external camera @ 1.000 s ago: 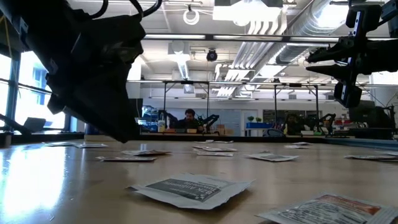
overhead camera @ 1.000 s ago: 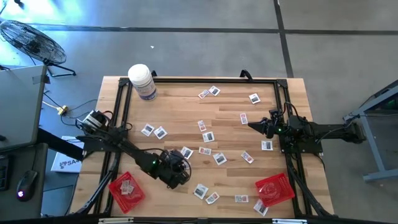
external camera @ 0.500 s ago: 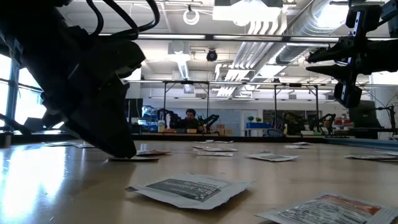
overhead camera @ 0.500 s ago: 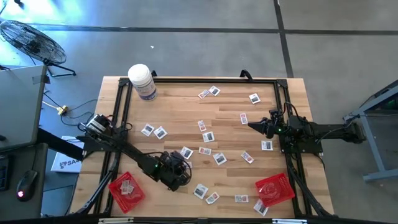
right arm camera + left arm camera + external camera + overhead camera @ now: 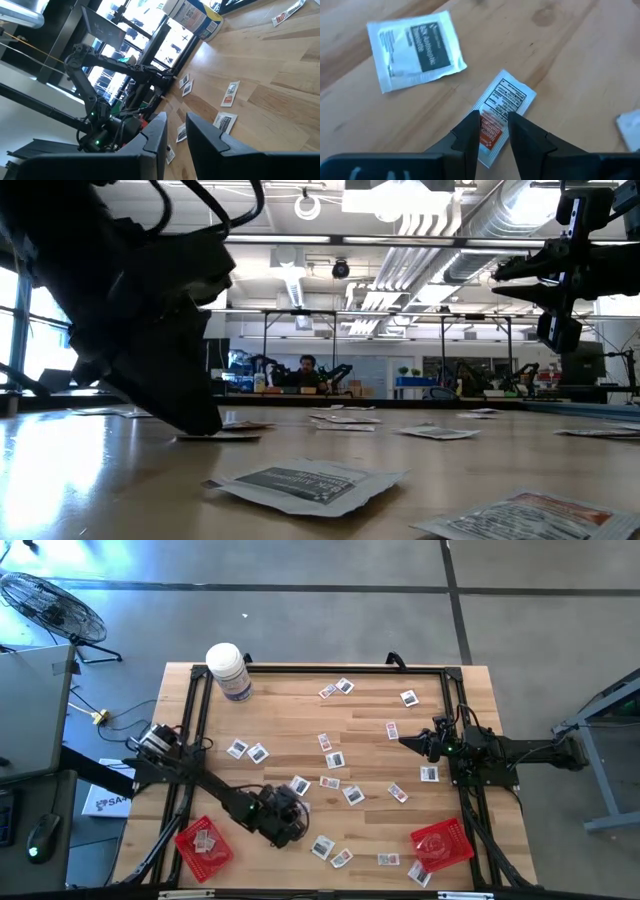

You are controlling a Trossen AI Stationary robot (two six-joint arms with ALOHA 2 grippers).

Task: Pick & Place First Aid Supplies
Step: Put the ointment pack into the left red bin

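The left gripper will grab the packet next by its red-print end (image 5: 491, 132), and then put it in the red tray.
Small white first aid packets (image 5: 333, 759) lie scattered flat over the wooden table. My left gripper (image 5: 494, 120) is down at the table near its front left, slanting down, open by a narrow gap. Its two fingers stand over the near part of a packet with red print (image 5: 506, 100). A packet with dark print (image 5: 415, 47) lies flat just beyond. In the low view the gripper's tip (image 5: 205, 425) reaches a packet on the table top. My right gripper (image 5: 405, 740) waits level above the table's right side, narrowly open, with nothing between its fingers (image 5: 175, 127). My left gripper has its fingertips (image 5: 470, 131) set down on the red-print packet's near part (image 5: 492, 137), one toward each side of it, coming slanting from above. The packet lies flat on the table, its far end free. Whether the tips press it or only rest on it, I cannot tell.
A large white bottle (image 5: 229, 671) stands at the far left corner. One red tray (image 5: 205, 845) sits at the near left and another red tray (image 5: 442, 843) at the near right. A black frame (image 5: 320, 668) runs around the table.
My left gripper has sunk from just above the table down onto the packet, then kept still. The gap between its fingers looks unchanged.
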